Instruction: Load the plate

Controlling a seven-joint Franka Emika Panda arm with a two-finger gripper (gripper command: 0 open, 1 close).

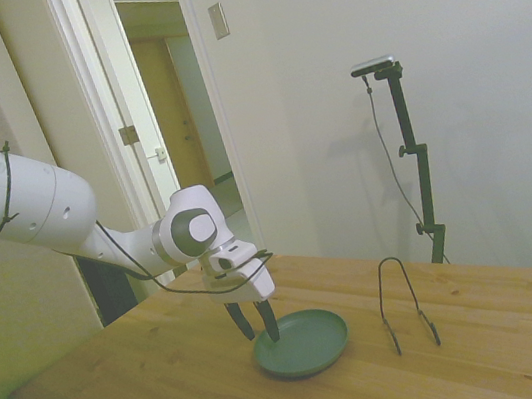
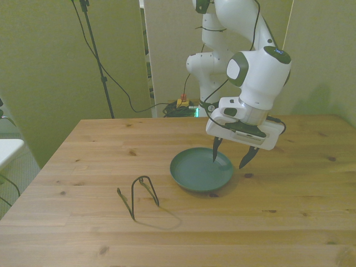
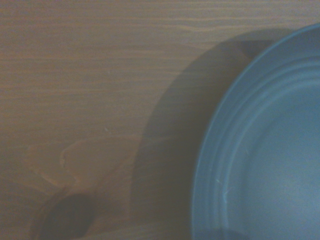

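My gripper is going to load the plate point(image 2: 200, 169) into the wire stand, so it will next grab the dark green plate by its rim point(image 2: 230, 167).
The dark green plate point(image 1: 302, 344) point(image 2: 200, 169) point(image 3: 265, 155) lies flat on the wooden table point(image 2: 83, 161), near its middle. My gripper point(image 1: 256, 330) point(image 2: 230, 158) is open and hangs low over the plate's rim on the front view's right. One finger is over the plate's inside and the other is outside the rim, so the fingers straddle the edge. Nothing is held between them. The wrist view shows the plate's rim and the bare wood beside it from close by.
A thin black wire stand point(image 1: 404, 304) point(image 2: 140, 194) stands on the table beside the plate, toward the front view's left. A dark knot point(image 2: 248, 176) marks the wood just past the plate's rim. An open doorway point(image 1: 170, 103) lies behind the arm.
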